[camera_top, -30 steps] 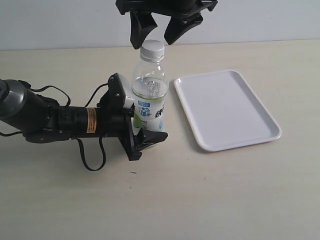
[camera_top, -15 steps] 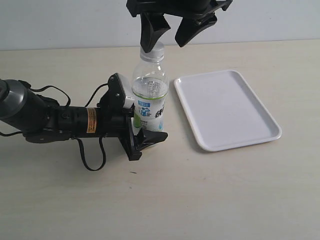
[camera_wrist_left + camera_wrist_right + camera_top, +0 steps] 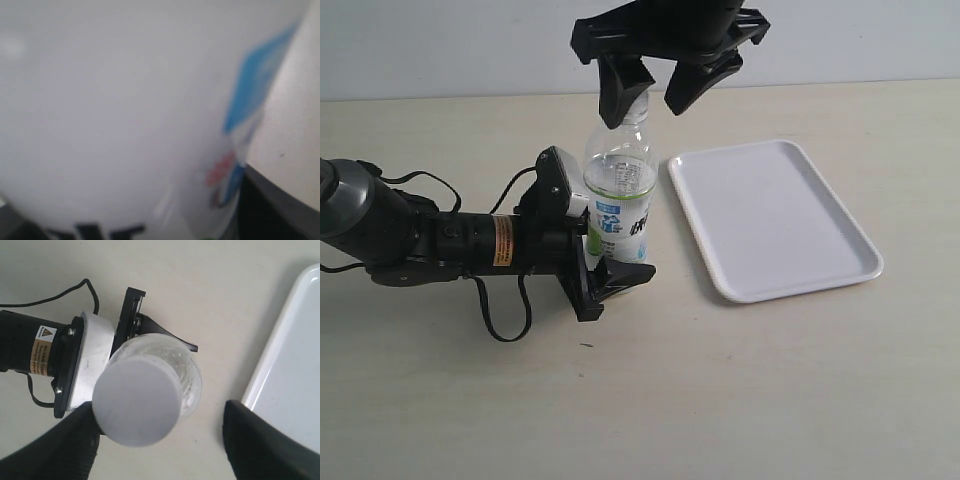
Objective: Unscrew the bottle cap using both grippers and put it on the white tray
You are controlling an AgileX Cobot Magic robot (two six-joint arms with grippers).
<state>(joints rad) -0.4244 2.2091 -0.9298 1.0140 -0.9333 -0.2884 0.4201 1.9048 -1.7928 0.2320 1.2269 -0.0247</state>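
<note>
Next, my right gripper grabs the bottle by its white cap (image 3: 636, 108) to unscrew the cap and set it on the white tray (image 3: 775, 220).
The clear bottle (image 3: 618, 185) stands upright on the table, left of the white tray (image 3: 775, 220). My left gripper (image 3: 608, 252) lies low and is shut on the bottle's label, one jaw in front and one behind. In the left wrist view the blurred label of the bottle (image 3: 150, 110) fills the frame. The white bottle cap (image 3: 137, 402) is on the neck. My right gripper (image 3: 165, 445) hangs open over it from above, with one finger (image 3: 70, 450) right beside the cap and the other finger (image 3: 265, 445) well apart. In the exterior view that gripper (image 3: 655, 92) hides most of the cap.
The left arm (image 3: 410, 235) and its loose cable (image 3: 505, 325) stretch across the table to the left of the bottle. The tray (image 3: 295, 365) holds nothing. A pale wall runs behind the table's far edge.
My right gripper has come down from above the cap until its open fingers flank the bottle's neck. The left gripper and the bottle have not moved.
</note>
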